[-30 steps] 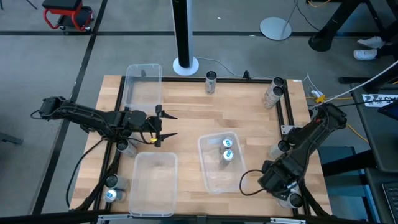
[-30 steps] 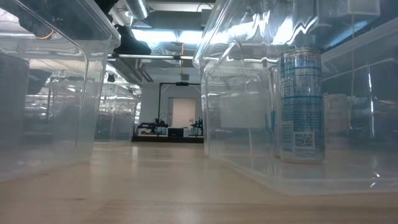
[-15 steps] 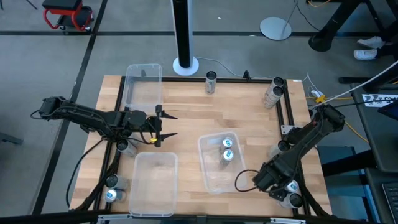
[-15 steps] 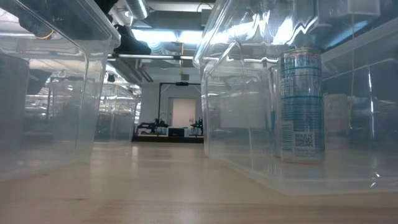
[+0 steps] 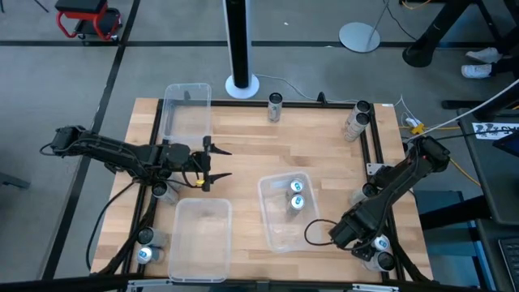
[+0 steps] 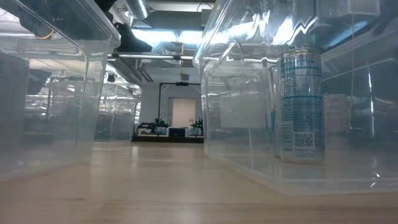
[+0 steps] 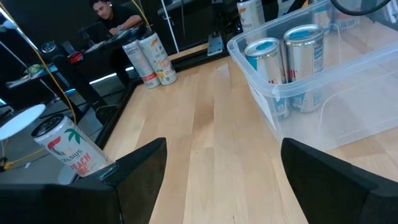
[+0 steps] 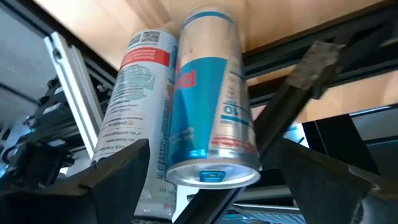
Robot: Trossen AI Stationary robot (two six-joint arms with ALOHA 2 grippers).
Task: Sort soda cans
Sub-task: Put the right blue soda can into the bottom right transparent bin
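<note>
I need to sort the blue-and-silver can into the clear bin [image 5: 290, 214], so I should next grab the blue-and-silver can's lid end [image 5: 380, 242] with my right gripper.
At the table's near right corner my right gripper [image 5: 366, 242] hangs open, tipped down over two upright soda cans. The blue-and-silver can [image 8: 211, 106] lies between its fingers without touching them, and a white can with a red band [image 8: 134, 106] stands against it. My left gripper [image 5: 217, 162] waits open above the wood at mid-left, holding nothing [image 7: 217, 168]. A clear bin [image 5: 280, 231] near the middle holds two silver cans with bluish tops [image 5: 297, 195], standing on their bases.
Two other clear bins stand at far left [image 5: 186, 109] and near left [image 5: 201, 235]. More cans stand at the far edge [image 5: 276, 105], far right corner [image 5: 357, 122], left rail [image 5: 160, 191] and near left corner [image 5: 146, 253]. Black frame rails [image 5: 373, 146] border the table.
My right gripper has sunk toward the two cans at the near right corner and tipped further downward, staying open. The left arm and the cans have kept still.
</note>
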